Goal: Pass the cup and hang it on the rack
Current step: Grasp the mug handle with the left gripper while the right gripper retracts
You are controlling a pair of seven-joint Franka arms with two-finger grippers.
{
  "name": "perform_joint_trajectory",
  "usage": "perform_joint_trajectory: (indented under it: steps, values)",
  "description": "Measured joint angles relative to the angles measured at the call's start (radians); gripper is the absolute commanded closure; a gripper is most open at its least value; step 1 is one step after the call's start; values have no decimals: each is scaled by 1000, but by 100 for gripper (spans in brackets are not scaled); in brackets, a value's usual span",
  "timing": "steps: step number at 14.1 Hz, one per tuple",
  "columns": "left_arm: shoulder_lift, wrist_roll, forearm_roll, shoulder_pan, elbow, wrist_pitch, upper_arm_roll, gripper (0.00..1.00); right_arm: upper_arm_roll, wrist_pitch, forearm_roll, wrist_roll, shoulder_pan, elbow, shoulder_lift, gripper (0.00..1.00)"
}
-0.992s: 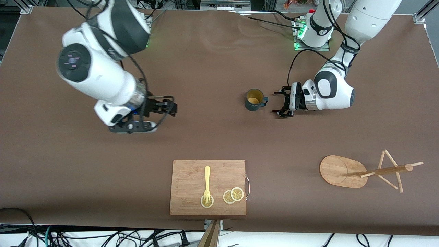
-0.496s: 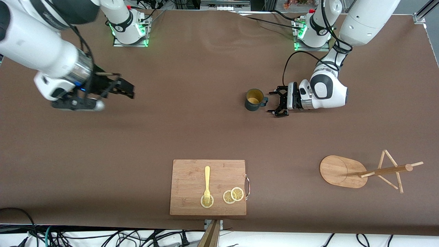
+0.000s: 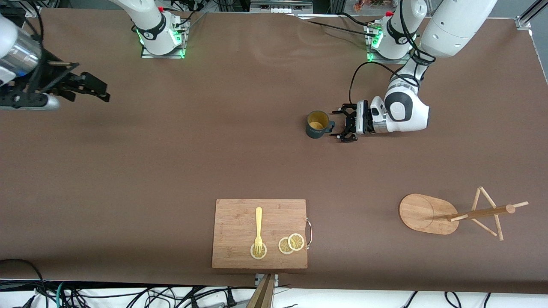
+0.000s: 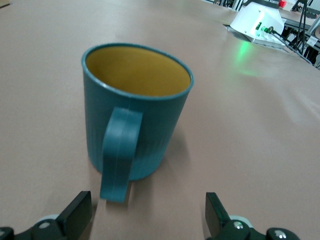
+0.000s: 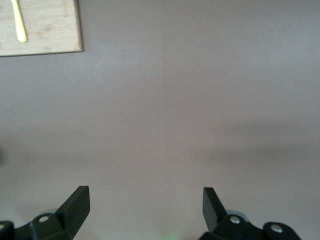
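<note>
The left gripper should pass the cup along and hang the cup on the rack [image 3: 471, 213], so next it should grab the cup by its handle [image 3: 330, 125].
The dark teal cup [image 3: 317, 124] with a yellow inside stands upright on the brown table, its handle [image 3: 330, 125] turned toward the left arm's end. My left gripper [image 3: 342, 125] is low beside that handle, open, its fingers apart from the handle. In the left wrist view the cup [image 4: 135, 110] fills the middle and the handle [image 4: 119, 150] sits just ahead of my open left gripper [image 4: 148, 215]. The wooden rack [image 3: 471, 213] stands nearer the front camera, toward the left arm's end. My right gripper [image 3: 96, 90] hangs open and empty over the right arm's end of the table [image 5: 145, 207].
A wooden cutting board [image 3: 239, 214] lies near the table's front edge with a yellow fork [image 3: 258, 224] and lemon slices [image 3: 291, 243] on it. Its corner [image 5: 45, 35] shows in the right wrist view. Both arm bases [image 3: 160, 34] stand along the back edge.
The right arm has swung away from the middle toward its own end of the table. The left gripper has crept closer to the cup's handle, still open.
</note>
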Motion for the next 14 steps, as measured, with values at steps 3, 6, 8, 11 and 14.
perform_joint_trajectory:
  steps: [3, 6, 8, 11, 14]
  values:
    - [0, 2, -22, -20, 0, 0, -4, 0, -22, -9, 0, -25, 1, 0, -9, 0]
    - [5, 39, -57, -32, 0, 0, -4, 54, -13, -6, 0, -25, 6, 2, -10, 0]
    - [11, 58, -66, -35, 0, 1, -4, 82, -11, -2, 0, -33, 6, 10, -5, 0]
    - [14, 77, -88, -35, 0, 2, -4, 100, -11, 0, -1, -65, 6, 21, 10, 0]
    - [15, 64, -101, -34, 0, 1, -2, 100, 38, 0, -2, -68, -52, 30, 27, 0]
